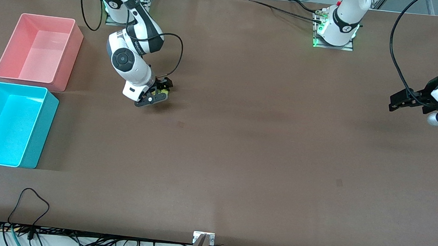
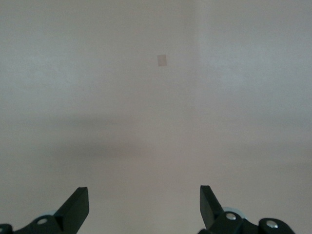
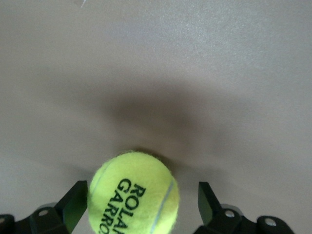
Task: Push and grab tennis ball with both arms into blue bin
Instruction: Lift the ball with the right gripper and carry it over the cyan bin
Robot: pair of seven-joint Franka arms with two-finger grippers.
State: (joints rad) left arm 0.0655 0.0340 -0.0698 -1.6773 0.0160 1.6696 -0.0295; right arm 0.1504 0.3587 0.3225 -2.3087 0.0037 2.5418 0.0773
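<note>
My right gripper is ready to close on the tennis ball, because its fingers stand on either side of the ball and would hold it if they closed now.
The yellow-green tennis ball (image 1: 162,91) lies on the brown table, toward the right arm's end. In the right wrist view the ball (image 3: 134,195) sits between the fingers with its dark logo showing. My right gripper (image 1: 155,94) is down around the ball and open (image 3: 140,189). One finger (image 3: 75,197) is against the ball and the other (image 3: 205,197) stands apart from it. My left gripper (image 1: 398,102) is open and empty (image 2: 144,195), held above the table at the left arm's end, waiting. The blue bin (image 1: 45,131) stands at the right arm's end, nearer to the front camera than the ball.
A pink bin (image 1: 72,52) stands beside the blue bin, farther from the front camera. A black cable loop (image 1: 29,201) lies near the table's front edge. A small mark (image 2: 162,60) shows on the bare table under the left gripper.
</note>
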